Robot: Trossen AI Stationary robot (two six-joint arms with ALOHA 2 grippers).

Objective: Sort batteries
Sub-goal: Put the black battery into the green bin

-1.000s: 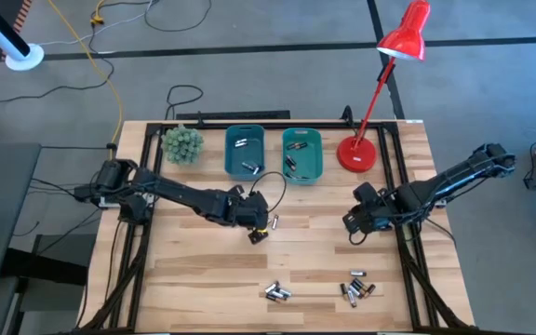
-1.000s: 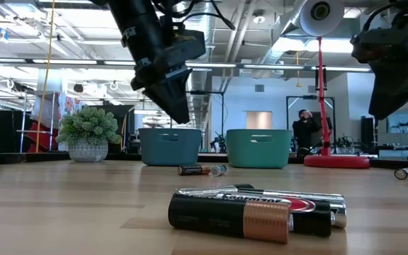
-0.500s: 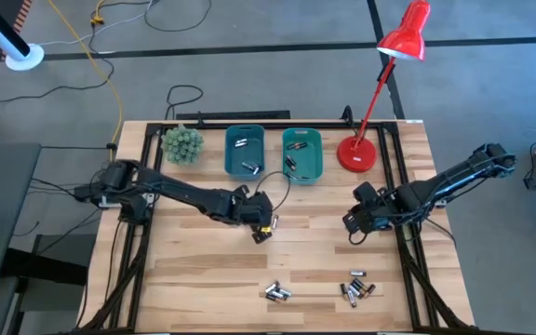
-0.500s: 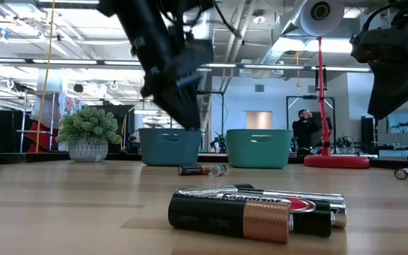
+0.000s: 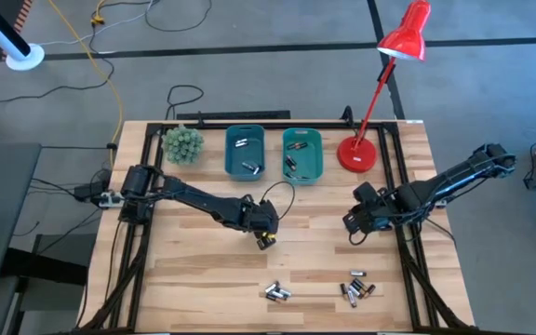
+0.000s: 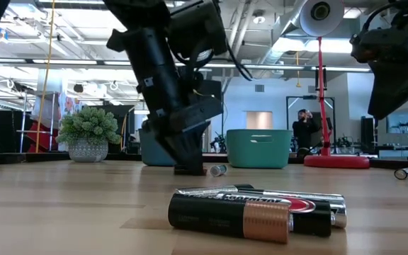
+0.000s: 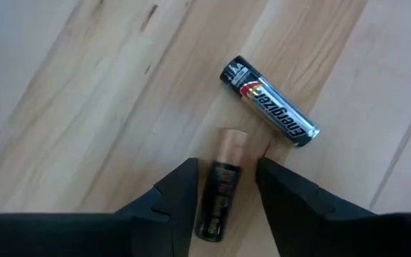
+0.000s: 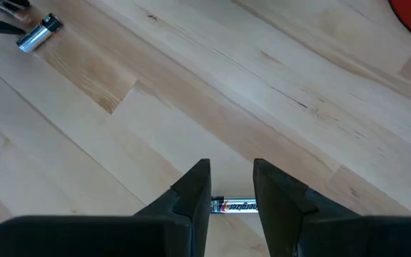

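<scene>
The left gripper should next grab the black-and-copper battery by its black label body [image 7: 218,196]. Then the battery can be sorted into its bin.
Two batteries lie mid-table: a black-and-copper one [image 7: 220,191] and a black-and-silver one [image 7: 270,102] just beyond it. My left gripper [image 7: 225,187] [image 5: 266,239] is down at the table, open, one finger on each side of the black-and-copper cell; in the low view its tips [image 6: 190,164] hide that cell beside the silver one [image 6: 218,170]. My right gripper [image 8: 232,187] [image 5: 354,233] hangs open above the table at the right, over a battery [image 8: 234,206] [image 6: 404,172] lying on the wood. More batteries lie in two clusters [image 5: 277,292] [image 5: 355,288] near the front edge.
Two teal bins [image 5: 245,152] [image 5: 302,154] with a few batteries inside stand at the far edge. A potted plant [image 5: 182,144] is left of them and a red desk lamp [image 5: 358,154] right of them. Bare wood [image 5: 194,270] lies at the near left.
My left gripper has come down from above the table and a little toward the near edge, tipping steeper, until its fingers stand at the table around the black-and-copper battery. The batteries have stayed where they were.
</scene>
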